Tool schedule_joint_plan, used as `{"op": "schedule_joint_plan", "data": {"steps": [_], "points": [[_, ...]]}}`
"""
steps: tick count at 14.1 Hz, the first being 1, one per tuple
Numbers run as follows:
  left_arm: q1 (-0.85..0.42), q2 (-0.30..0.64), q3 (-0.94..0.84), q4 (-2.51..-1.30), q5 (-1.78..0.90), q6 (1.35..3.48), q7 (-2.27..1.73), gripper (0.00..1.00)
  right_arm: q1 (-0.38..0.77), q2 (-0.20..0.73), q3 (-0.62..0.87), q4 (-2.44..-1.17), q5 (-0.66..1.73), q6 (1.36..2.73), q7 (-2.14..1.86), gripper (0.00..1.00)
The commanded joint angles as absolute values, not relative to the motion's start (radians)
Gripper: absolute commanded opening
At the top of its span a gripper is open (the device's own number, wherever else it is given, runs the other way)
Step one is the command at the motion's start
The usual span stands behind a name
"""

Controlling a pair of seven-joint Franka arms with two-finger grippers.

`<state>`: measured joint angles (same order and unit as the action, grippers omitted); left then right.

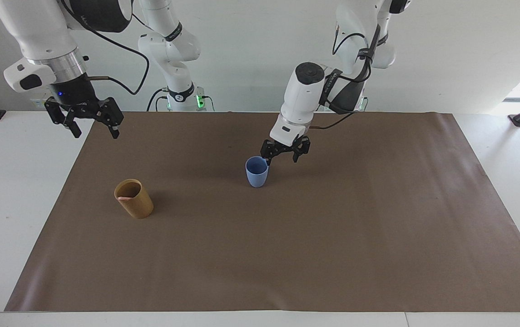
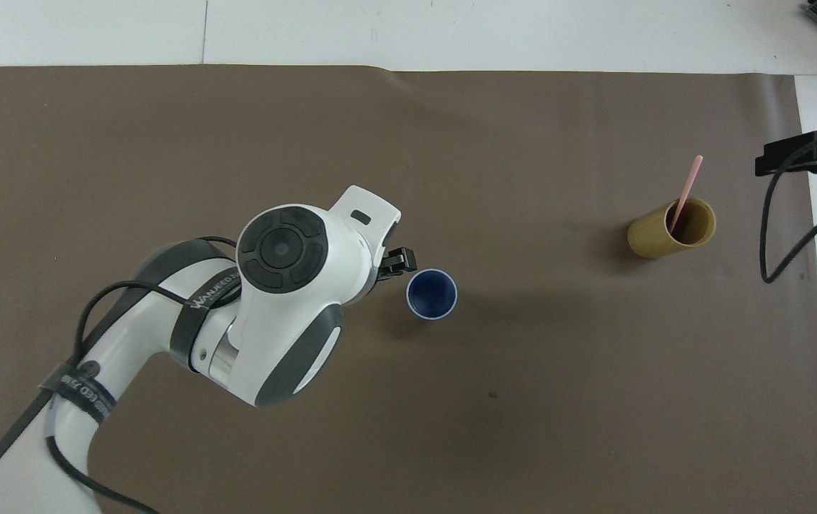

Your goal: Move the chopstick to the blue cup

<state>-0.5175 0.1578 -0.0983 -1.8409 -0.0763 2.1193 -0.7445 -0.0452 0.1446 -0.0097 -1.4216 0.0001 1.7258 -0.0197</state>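
The right gripper grabs the chopstick by its protruding upper end (image 2: 696, 168) next, since the tan holder's side (image 2: 663, 230) surrounds the chopstick's lower part.
The blue cup (image 1: 257, 172) stands upright and empty mid-mat; it also shows in the overhead view (image 2: 432, 293). My left gripper (image 1: 285, 155) is open and empty, raised over the mat just beside the cup's rim on the left arm's side, apart from it; one fingertip (image 2: 399, 257) shows in the overhead view. A pink chopstick (image 2: 686, 191) leans in the tan holder (image 2: 671, 228); in the facing view only its pink tip (image 1: 125, 198) shows inside the holder (image 1: 133, 199). My right gripper (image 1: 95, 131) is open and empty, up over the mat's edge at the right arm's end (image 2: 804, 153).
A brown mat (image 1: 332, 236) covers most of the white table (image 1: 19, 190). A black cable (image 2: 772, 235) hangs from the right arm, beside the tan holder. Nothing else stands on the mat.
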Motion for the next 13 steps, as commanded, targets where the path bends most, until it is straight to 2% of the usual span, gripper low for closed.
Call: {"op": "schedule_joint_plan", "data": {"steps": [1,4,7,10,12,13], "points": [[-0.399,0.037,-0.104,-1.853,-0.080,1.978,-0.585,1.00,-0.052,0.274,-0.005,-1.335,0.011,1.793,-0.021,1.00],[-0.257,-0.037,-0.103,-1.853,-0.080,1.849,-0.390,1.00,-0.052,0.348,0.015,-1.342,0.012,1.876,-0.023,1.00],[-0.114,-0.057,-0.101,-1.848,-0.080,1.824,-0.189,1.00,-0.041,0.367,0.021,-1.391,0.018,1.956,-0.023,0.95],[-0.023,-0.052,-0.103,-1.797,-0.033,1.746,-0.036,1.00,-0.028,0.342,0.021,-1.477,0.017,1.982,-0.032,0.83],[0.018,-0.048,-0.101,-1.728,-0.002,1.679,0.044,1.00,-0.035,0.338,0.021,-1.526,0.015,1.985,-0.063,0.79],[0.038,-0.043,-0.103,-1.685,0.000,1.633,0.069,1.00,-0.037,0.337,0.021,-1.535,0.006,1.999,-0.098,0.72]]}}
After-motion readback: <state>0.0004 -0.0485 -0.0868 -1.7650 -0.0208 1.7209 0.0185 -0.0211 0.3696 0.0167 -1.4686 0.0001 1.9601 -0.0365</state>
